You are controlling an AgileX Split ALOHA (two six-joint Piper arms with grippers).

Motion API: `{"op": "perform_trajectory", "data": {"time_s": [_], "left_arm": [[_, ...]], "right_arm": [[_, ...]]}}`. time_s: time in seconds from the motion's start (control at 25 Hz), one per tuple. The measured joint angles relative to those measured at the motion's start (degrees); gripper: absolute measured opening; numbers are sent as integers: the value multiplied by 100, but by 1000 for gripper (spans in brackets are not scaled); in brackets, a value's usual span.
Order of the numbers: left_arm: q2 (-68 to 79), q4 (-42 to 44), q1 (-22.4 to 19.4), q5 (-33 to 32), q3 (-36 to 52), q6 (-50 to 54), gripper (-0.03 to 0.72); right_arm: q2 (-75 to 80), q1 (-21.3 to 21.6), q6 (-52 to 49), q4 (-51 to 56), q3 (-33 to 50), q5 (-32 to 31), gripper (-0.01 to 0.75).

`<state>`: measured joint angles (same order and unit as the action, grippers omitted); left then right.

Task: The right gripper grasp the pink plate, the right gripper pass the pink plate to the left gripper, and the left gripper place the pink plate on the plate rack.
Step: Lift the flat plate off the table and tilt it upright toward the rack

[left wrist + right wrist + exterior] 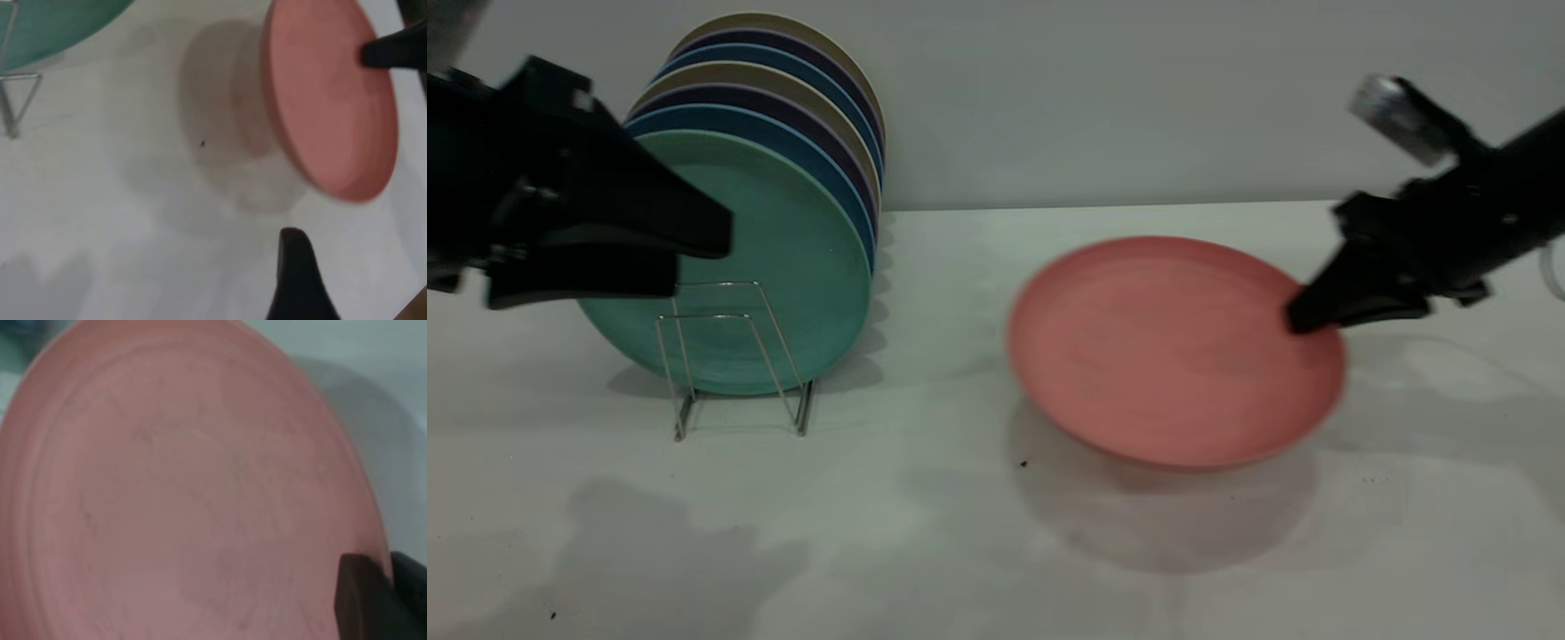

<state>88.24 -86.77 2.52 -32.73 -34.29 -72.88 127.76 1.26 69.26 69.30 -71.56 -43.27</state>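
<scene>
The left gripper will next grab the pink plate by its free rim (1020, 341) and then set the pink plate on the plate rack (704, 316).
The pink plate (1174, 351) hangs tilted a little above the white table, with its shadow beneath it. My right gripper (1303, 316) is shut on the plate's right rim; in the right wrist view the gripper (387, 577) has one jaw on each side of the rim of the plate (187, 493). My left gripper (694, 262) is open and empty at the far left, in front of the teal-green plate (791, 267). In the left wrist view the left gripper (357, 267) faces the pink plate (320, 93) from a distance. The plate rack (704, 316) stands at left with free front loops.
Several plates (809, 98) in blue, purple and beige stand upright in the rack behind the teal one, near the back wall. The rack's wire (20, 76) shows in the left wrist view. White table (960, 533) lies between the rack and the pink plate.
</scene>
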Motion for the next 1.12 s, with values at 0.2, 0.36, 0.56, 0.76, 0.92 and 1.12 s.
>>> {"op": "perform_trajectory", "data": {"time_s": [0.2, 0.36, 0.56, 0.76, 0.92, 1.12], "left_arm": [[495, -524, 0, -70, -31, -471, 499], [643, -548, 0, -70, -37, -509, 499], [650, -554, 0, -64, -37, -518, 499], [650, -558, 0, -58, -37, -523, 499], [650, -558, 0, -58, -37, -523, 499], [650, -558, 0, -58, -37, -525, 491]], "right_arm": [[-4, -492, 152, 378, 0, -248, 15], [-4, -719, 228, 647, 0, -466, 15], [-7, -985, 285, 1017, 0, -667, 15], [-11, -1279, 355, 1210, 0, -692, 15], [-11, -1475, 434, 1429, 0, -860, 15], [-11, -1633, 530, 1697, 0, -1253, 15]]}}
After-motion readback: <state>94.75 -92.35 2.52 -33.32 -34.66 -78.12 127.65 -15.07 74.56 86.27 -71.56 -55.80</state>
